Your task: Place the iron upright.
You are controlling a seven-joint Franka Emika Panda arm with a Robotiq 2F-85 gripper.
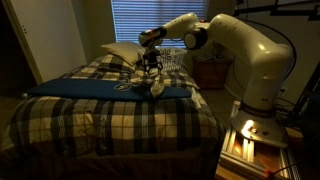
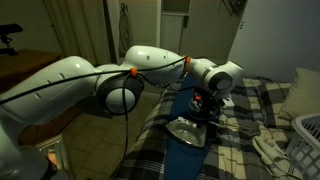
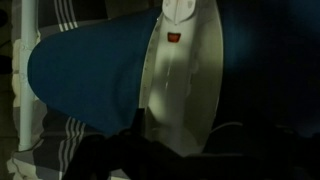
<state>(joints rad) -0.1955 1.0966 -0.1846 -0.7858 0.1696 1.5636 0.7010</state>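
Observation:
The iron (image 2: 186, 127) needs to be tilted upright, so the robot's gripper will next grab it by the near end of its handle, with fingers on either side.
The iron (image 2: 186, 127) lies on a blue ironing board lying across the plaid bed. It is pale with a pale handle and rests low, not upright. In an exterior view it shows as a pale shape (image 1: 157, 88) on the blue ironing board (image 1: 90, 90). My gripper (image 2: 205, 108) hangs just above the iron, fingers down and spread, also seen in an exterior view (image 1: 150, 68). In the wrist view the iron's pale body (image 3: 185, 70) fills the middle over the blue ironing board (image 3: 85, 80). The dark fingers (image 3: 175, 150) stand on either side of its near end, and contact is too dark to tell.
A pale pillow (image 1: 122, 52) lies at the head of the bed, also seen in an exterior view (image 2: 305, 85). A white lattice laundry basket (image 2: 303, 140) stands on the bed. The plaid bedcover (image 1: 110, 125) reaches the front edge. A window with blinds (image 1: 150, 20) is behind.

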